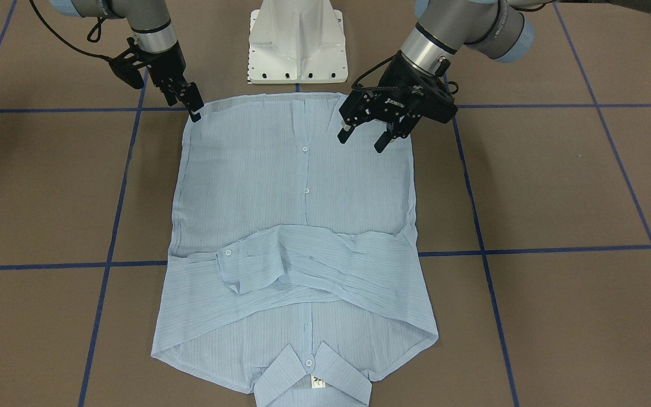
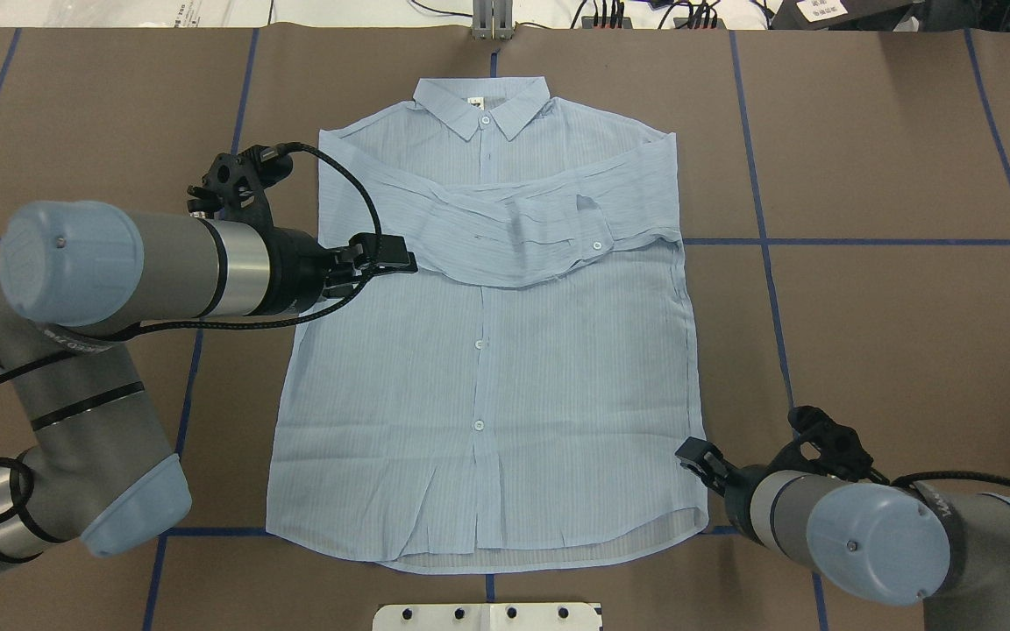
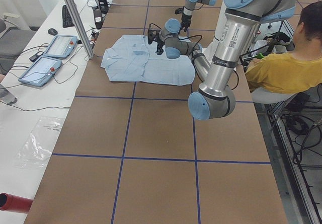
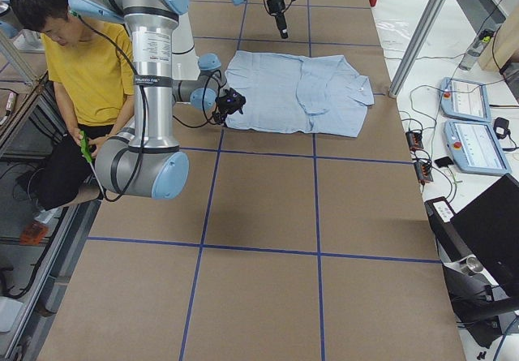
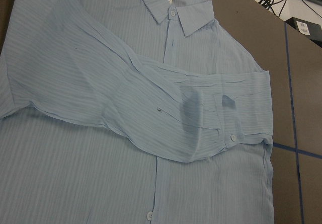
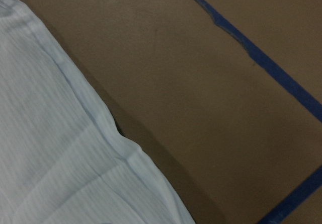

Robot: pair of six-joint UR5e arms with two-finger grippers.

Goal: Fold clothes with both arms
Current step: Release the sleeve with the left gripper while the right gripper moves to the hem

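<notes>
My right gripper needs to move back before it closes on the shirt's hem [image 1: 212, 104], because the gripper's fingers reach too far, past the hem over its side edge [image 1: 185, 139].
The light blue striped shirt [image 1: 297, 198] [image 2: 487, 350] lies flat and buttoned on the brown table, collar [image 2: 480, 105] away from the robot. Both sleeves [image 2: 540, 228] are folded across the chest, as the left wrist view [image 5: 166, 118] also shows. My left gripper [image 1: 363, 141] [image 2: 400, 254] hangs open and empty above the shirt, near the folded sleeves on my left. My right gripper [image 1: 190, 110] [image 2: 689, 451] is low at the hem corner on my right, tips at the cloth's edge, fingers wide open. The right wrist view shows only the shirt's edge [image 6: 50, 158] lying on the table.
The white pedestal base [image 1: 297, 45] stands just behind the hem. Blue tape lines [image 1: 529, 249] cross the table. A person in a yellow top [image 3: 287, 68] [image 4: 81, 61] sits beside the robot. Control tablets [image 3: 50, 53] and cables lie on the white desk alongside the table.
</notes>
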